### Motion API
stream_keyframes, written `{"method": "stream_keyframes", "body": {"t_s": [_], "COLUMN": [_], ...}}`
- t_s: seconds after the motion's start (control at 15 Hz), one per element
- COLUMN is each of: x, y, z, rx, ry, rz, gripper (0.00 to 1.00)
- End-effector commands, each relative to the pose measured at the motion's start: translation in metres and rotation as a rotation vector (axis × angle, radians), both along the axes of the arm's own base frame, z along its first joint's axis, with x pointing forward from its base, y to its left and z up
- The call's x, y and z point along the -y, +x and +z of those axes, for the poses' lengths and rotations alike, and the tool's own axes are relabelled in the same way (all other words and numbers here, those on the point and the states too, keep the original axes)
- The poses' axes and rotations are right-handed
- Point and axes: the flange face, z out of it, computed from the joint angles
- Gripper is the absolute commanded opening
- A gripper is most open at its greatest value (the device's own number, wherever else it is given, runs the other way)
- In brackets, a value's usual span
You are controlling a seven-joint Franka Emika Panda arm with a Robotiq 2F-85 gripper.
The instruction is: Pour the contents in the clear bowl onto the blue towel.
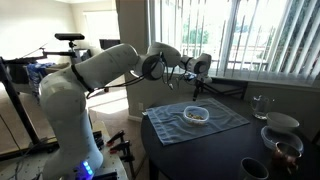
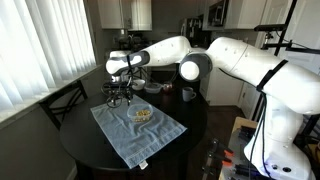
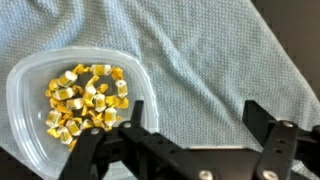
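Observation:
My gripper needs to pinch the rim of the clear bowl on one side next, and the bowl's opening and far rim will then stay open to pour onto the blue towel (image 1: 175, 126) (image 3: 200, 70).
The clear bowl (image 3: 75, 105) rests on the blue towel (image 3: 200, 70) and holds a heap of small wrapped yellow candies. In the wrist view my gripper (image 3: 190, 125) is open, its two black fingers spread above bare towel just right of the bowl. In both exterior views the bowl (image 1: 196, 114) (image 2: 143, 115) sits near the towel's middle (image 1: 170, 125) (image 2: 120, 135). The gripper (image 1: 203, 82) (image 2: 119, 92) hangs above the towel, apart from the bowl and holding nothing.
The towel lies on a dark round table (image 2: 90, 160). A tall clear glass (image 1: 260, 104), bowls (image 1: 281, 135) and a dark cup (image 1: 255, 168) stand at one side. A mug (image 2: 188, 94) and a chair (image 2: 65, 100) are by the table.

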Motion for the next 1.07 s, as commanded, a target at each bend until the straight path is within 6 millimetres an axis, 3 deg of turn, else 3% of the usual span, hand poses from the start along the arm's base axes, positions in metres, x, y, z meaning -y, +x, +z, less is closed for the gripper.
{"method": "stream_keyframes", "body": {"t_s": [0.0,0.33,0.4,0.47,1.0], "x": [0.013,0.018,0.017,0.015,0.021], "y": [-0.004,-0.007,-0.007,-0.007,-0.011], "z": [-0.018,-0.044,-0.048,-0.051,-0.070], "rx": [-0.051,-0.084,-0.082,-0.084,-0.111], "ry": [-0.100,-0.109,-0.106,-0.108,-0.112], "rz": [-0.005,-0.002,-0.003,0.003,-0.015], "gripper": [1.00,1.00,0.75,0.74,0.20]}}
